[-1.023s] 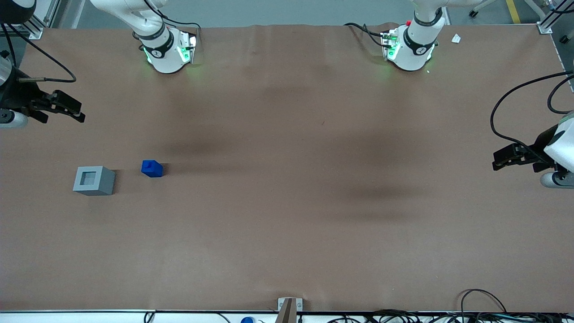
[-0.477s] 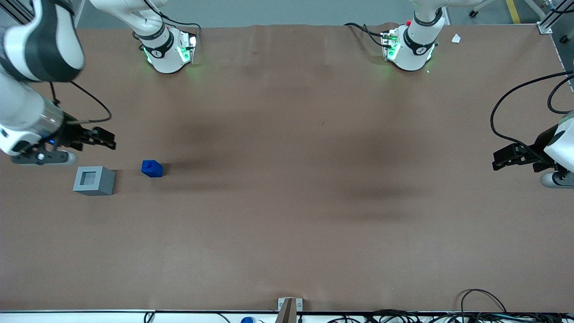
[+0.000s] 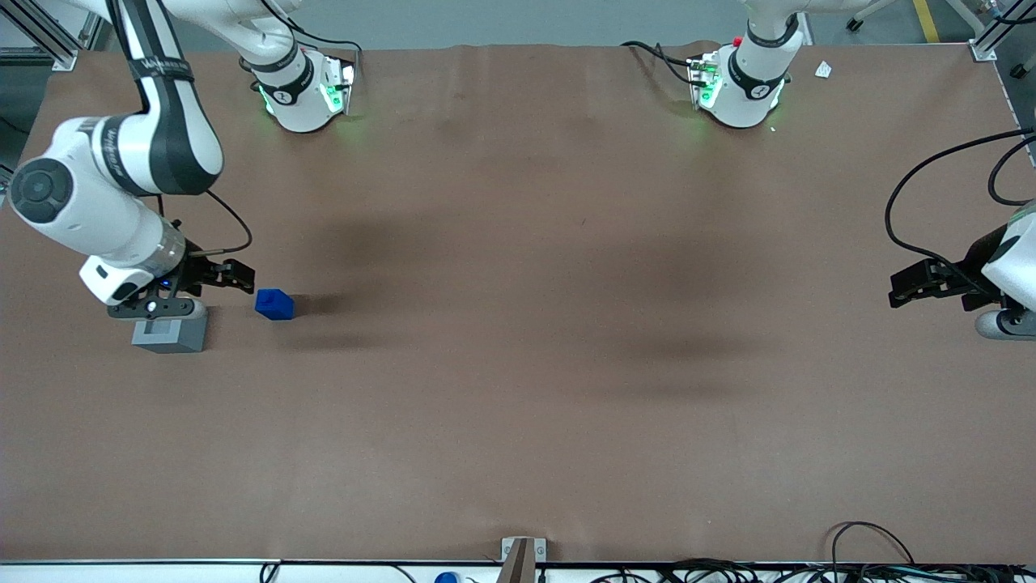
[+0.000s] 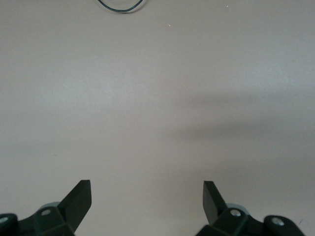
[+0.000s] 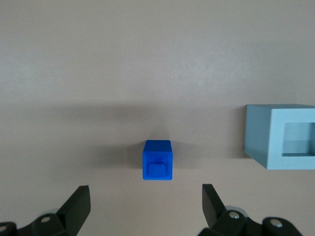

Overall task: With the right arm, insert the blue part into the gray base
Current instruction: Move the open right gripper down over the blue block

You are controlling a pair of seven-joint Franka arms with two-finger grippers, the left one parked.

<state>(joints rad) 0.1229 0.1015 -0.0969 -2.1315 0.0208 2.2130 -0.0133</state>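
Next, my right gripper grabs the blue part by its stepped end (image 5: 157,167) to fit it into the gray base's socket (image 5: 298,139).
The blue part (image 3: 274,304) stands on the brown table with its raised step up. The gray base (image 3: 171,334) sits beside it, toward the working arm's end, and my wrist hides part of its top. My right gripper (image 3: 241,278) hangs open and empty above the table, its fingertips just short of the blue part and slightly farther from the front camera. In the right wrist view the blue part (image 5: 158,161) lies just ahead of the open gripper (image 5: 145,190), between the lines of the two fingers. The gray base (image 5: 283,137) shows its recessed socket off to one side.
Two white arm bases (image 3: 303,93) (image 3: 740,85) stand along the table edge farthest from the front camera. A small metal bracket (image 3: 522,551) sits at the near edge. Black cables (image 3: 874,542) lie at the near edge toward the parked arm's end.
The right arm has swung in from the working arm's table end and come down. Its gripper moved from well away to just beside the blue part, over the gray base.
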